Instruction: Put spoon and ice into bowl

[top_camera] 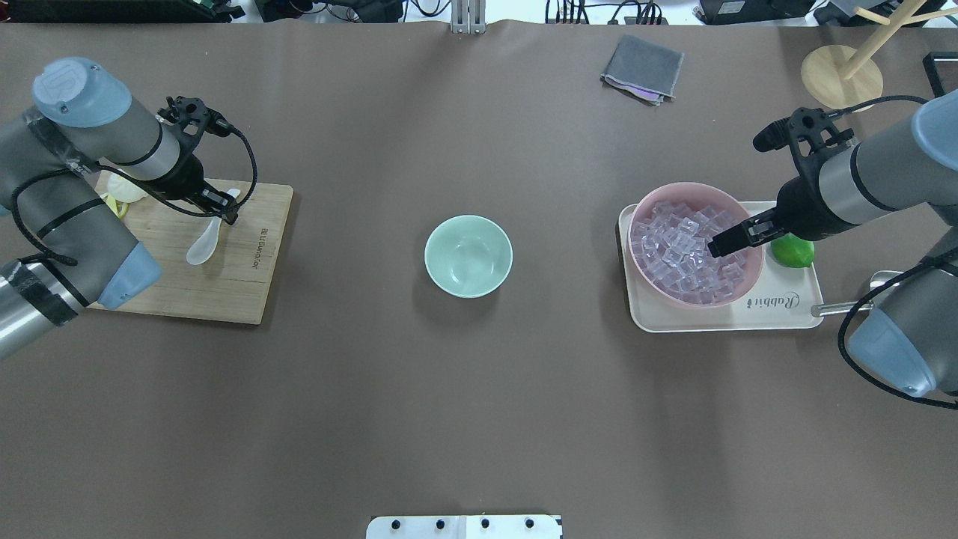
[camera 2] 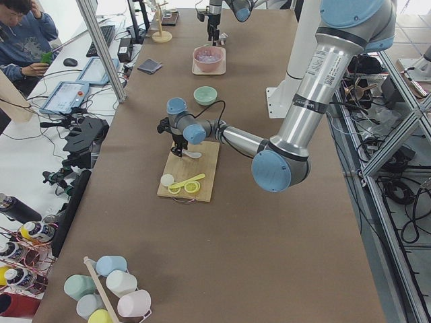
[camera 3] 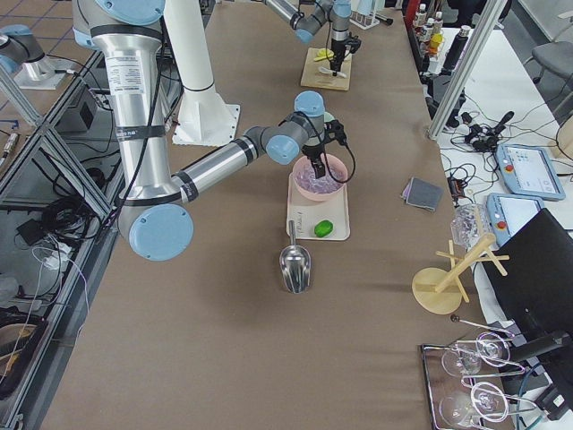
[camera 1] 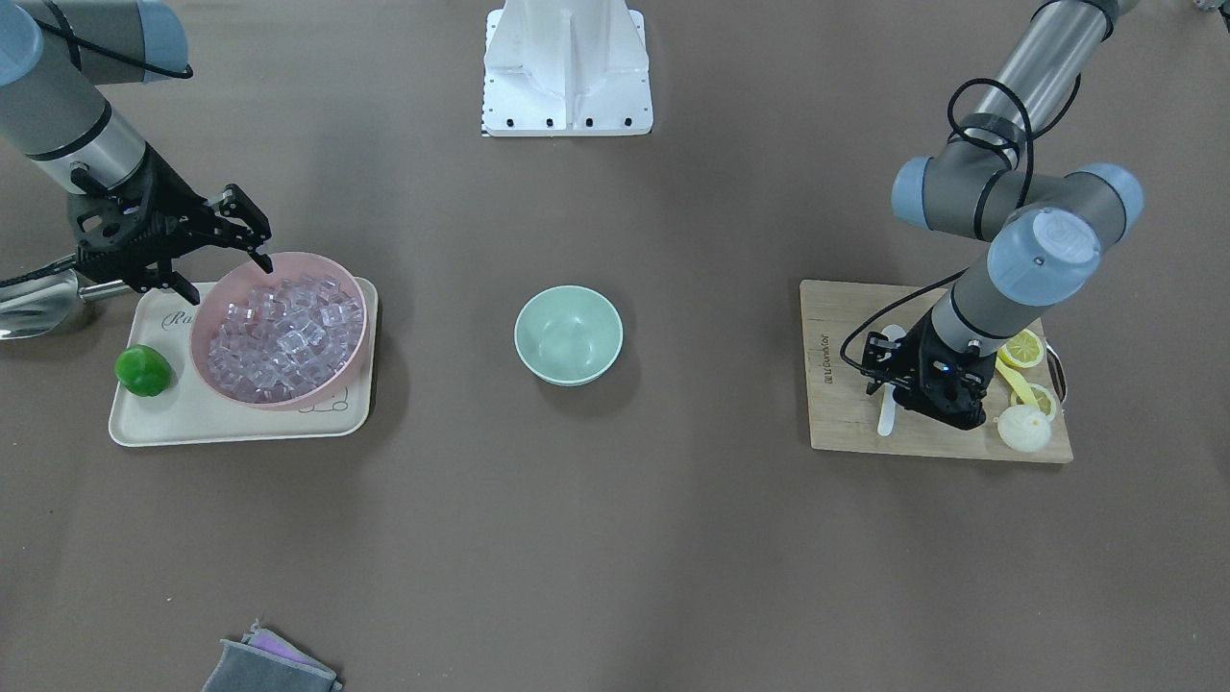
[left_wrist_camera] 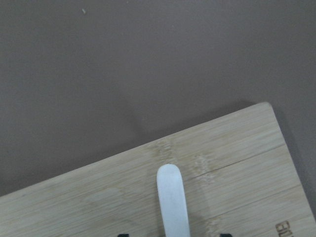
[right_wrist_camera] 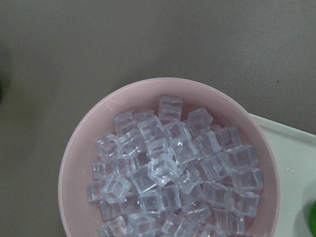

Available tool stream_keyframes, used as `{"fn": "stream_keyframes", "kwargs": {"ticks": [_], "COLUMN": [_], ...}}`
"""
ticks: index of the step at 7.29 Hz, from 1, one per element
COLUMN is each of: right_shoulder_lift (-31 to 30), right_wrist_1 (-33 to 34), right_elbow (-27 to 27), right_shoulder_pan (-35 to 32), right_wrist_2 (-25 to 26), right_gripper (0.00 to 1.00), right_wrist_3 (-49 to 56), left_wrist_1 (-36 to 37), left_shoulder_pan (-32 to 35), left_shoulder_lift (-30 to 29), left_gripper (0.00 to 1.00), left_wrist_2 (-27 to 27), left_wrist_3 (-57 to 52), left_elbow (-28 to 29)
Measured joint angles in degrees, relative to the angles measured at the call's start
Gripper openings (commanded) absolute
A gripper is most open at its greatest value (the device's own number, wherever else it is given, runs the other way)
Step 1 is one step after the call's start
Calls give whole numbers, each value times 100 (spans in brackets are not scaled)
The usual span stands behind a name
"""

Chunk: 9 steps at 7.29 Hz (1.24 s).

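Note:
My left gripper grabs the white spoon by its handle [camera 1: 887,410] next, to put the spoon into the mint-green bowl [camera 1: 568,334].
The white spoon [top_camera: 202,245] lies on the wooden cutting board [top_camera: 224,292]. My left gripper [top_camera: 224,212] is low over it and open. In the left wrist view the spoon's handle [left_wrist_camera: 173,202] runs between my two fingertips [left_wrist_camera: 224,235]. The mint-green bowl [top_camera: 468,255] stands empty at the table's middle, also in the front view [camera 1: 568,334]. Many clear ice cubes [right_wrist_camera: 163,168] fill the pink bowl [top_camera: 696,243]. My right gripper [camera 1: 226,276] hangs open and empty at that bowl's rim, one fingertip [camera 1: 265,260] just over the ice.
The pink bowl sits on a cream tray [top_camera: 718,318] with a green lime [top_camera: 793,251]. A steel scoop [camera 1: 34,303] lies beside the tray. Lemon pieces [camera 1: 1023,348] are on the board's far end. A grey cloth [top_camera: 642,67] and a wooden stand [top_camera: 842,75] are at the far edge.

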<state>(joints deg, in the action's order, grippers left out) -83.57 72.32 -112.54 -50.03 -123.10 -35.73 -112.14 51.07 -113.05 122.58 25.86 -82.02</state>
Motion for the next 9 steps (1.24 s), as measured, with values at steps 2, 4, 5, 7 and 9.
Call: {"fn": "stream_keyframes", "kwargs": {"ticks": [2, 4, 5, 7, 9], "right_shoulder_lift": [23, 113, 183, 332, 389], "right_wrist_1": [3, 7, 4, -9, -40], "right_elbow": [21, 105, 199, 403, 593], "right_shoulder_pan": [71, 148, 187, 209, 221], "right_wrist_2": [58, 147, 189, 231, 228], "right_gripper": [87, 85, 85, 85, 83], "right_wrist_3": [-4, -28, -35, -43, -237], "left_wrist_1": [51, 86, 92, 94, 61], "left_shoulder_pan": [-10, -40, -118, -340, -667], "left_shoulder_lift": [-42, -507, -919, -1578, -2050], "left_gripper": [0, 0, 0, 0, 0], "left_wrist_2": [42, 361, 466, 499, 169], "left_wrist_3": [136, 1105, 1745, 2628, 3275], "left_elbow": [-37, -152, -153, -104, 15]}}
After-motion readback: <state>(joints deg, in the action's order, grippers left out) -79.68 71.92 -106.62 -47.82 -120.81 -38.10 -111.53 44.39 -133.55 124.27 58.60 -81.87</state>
